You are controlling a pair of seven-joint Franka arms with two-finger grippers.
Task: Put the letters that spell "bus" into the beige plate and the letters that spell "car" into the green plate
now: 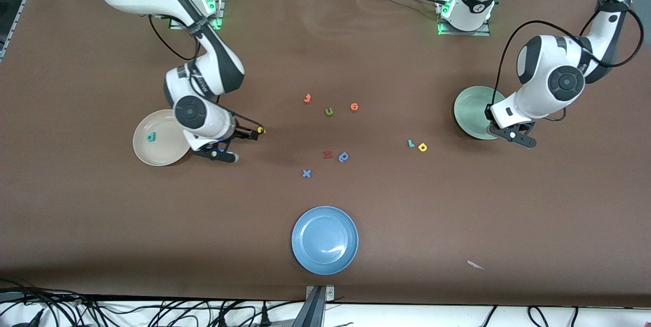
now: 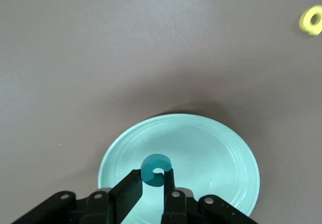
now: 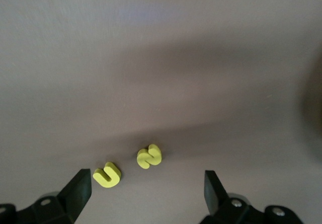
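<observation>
The right gripper takes the yellow "s" by its curved body [image 3: 149,156] next, to put the "s" into the beige plate.
My left gripper [image 1: 519,137] [image 2: 153,176] hangs over the green plate [image 1: 473,113] [image 2: 221,148], shut on the teal "c" [image 2: 156,169]. The yellow "a" [image 1: 422,147] [image 2: 311,20] and teal "r" [image 1: 411,143] lie on the table beside that plate, toward the middle. My right gripper [image 1: 241,144] [image 3: 146,189] stands open beside the beige plate [image 1: 168,156], low over the yellow "u" [image 3: 106,174] and yellow "s" [image 3: 149,156], which lie loose on the table. In the front view only one yellow letter [image 1: 261,130] shows there. The teal "b" [image 1: 150,137] lies in the beige plate.
A blue plate [image 1: 324,239] sits near the table's front edge. Mid-table lie two orange letters [image 1: 307,98] [image 1: 354,107], an olive "u" [image 1: 329,111], a dark red letter [image 1: 328,154], a blue letter [image 1: 344,156] and a blue "x" [image 1: 306,173]. A paper scrap [image 1: 475,265] lies toward the left arm's end.
</observation>
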